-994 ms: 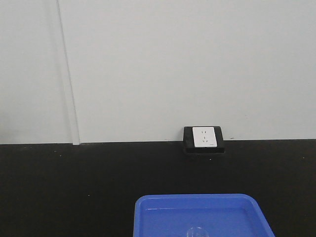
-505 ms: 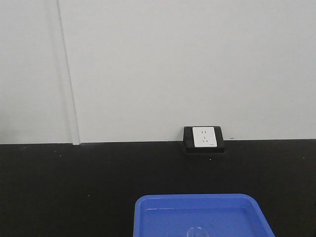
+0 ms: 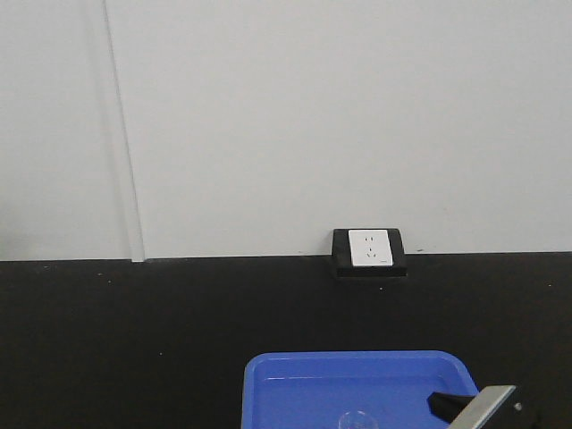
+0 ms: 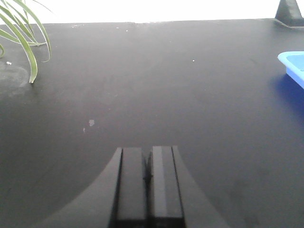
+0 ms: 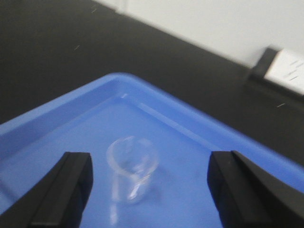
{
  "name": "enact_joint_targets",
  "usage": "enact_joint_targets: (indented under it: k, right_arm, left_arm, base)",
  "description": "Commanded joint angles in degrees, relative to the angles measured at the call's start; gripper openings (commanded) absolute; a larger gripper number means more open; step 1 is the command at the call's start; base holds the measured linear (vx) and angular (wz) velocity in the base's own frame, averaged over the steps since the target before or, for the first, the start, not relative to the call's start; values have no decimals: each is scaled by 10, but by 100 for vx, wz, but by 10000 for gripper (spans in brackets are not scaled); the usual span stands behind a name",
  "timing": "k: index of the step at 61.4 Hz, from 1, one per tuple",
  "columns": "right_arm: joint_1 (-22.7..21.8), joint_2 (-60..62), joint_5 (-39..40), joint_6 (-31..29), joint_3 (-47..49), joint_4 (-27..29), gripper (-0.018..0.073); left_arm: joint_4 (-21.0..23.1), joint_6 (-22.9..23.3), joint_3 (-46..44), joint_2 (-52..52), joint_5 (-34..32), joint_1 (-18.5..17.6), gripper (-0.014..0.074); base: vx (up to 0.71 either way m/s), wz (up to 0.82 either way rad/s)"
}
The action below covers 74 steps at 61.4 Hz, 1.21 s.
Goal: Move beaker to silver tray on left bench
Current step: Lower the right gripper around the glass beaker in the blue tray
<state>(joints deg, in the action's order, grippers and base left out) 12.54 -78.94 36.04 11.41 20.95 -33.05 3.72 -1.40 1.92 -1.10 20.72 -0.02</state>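
Note:
Next, my right gripper grabs the clear glass beaker by its upright side [image 5: 130, 178], to move the beaker to the silver tray.
The small clear glass beaker [image 5: 132, 168] stands upright in a bright blue tray [image 5: 71, 114]; its rim also shows at the bottom edge of the front view [image 3: 357, 419]. My right gripper [image 5: 151, 183] is open, its two black fingers wide apart on either side of the beaker and a little short of it, not touching. Part of the right arm shows in the front view [image 3: 483, 407] over the tray's right side. My left gripper [image 4: 147, 164] is shut and empty above bare black worktop. The silver tray and the left bench are out of view.
The blue tray [image 3: 357, 384] sits on a black worktop [image 3: 134, 340] against a white wall with a socket [image 3: 369, 250]. Green plant leaves [image 4: 23, 33] hang at the far left of the left wrist view; the blue tray's corner [image 4: 293, 64] is at its right.
The right arm has come into the front view at the lower right, over the blue tray. The beaker and tray have not moved.

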Motion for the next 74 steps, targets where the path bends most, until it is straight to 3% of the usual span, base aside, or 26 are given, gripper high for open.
enact_joint_targets:
  k: [1, 16, 39, 48, 74]
  right_arm:
    - [22, -28, 53, -20, 16, 38, 592]
    - [28, -123, 98, -33, 38, 49, 603]
    - [28, -243, 104, -32, 131, 50, 597]
    - [33, -278, 114, -2, 162, 48, 593]
    - [39, -331, 110, -2, 191, 50, 573]
  left_arm:
    - [3, 0, 11, -3, -45, -2, 1]
    - [3, 0, 11, -3, -45, -2, 1]
    - [3, 0, 11, -3, -45, -2, 1]
    - [3, 0, 11, -3, -45, -2, 1]
    - [3, 0, 11, -3, -45, -2, 1]
  base:
    - [0, 0]
    - [0, 0]
    - [0, 0]
    - [0, 0]
    - [0, 0]
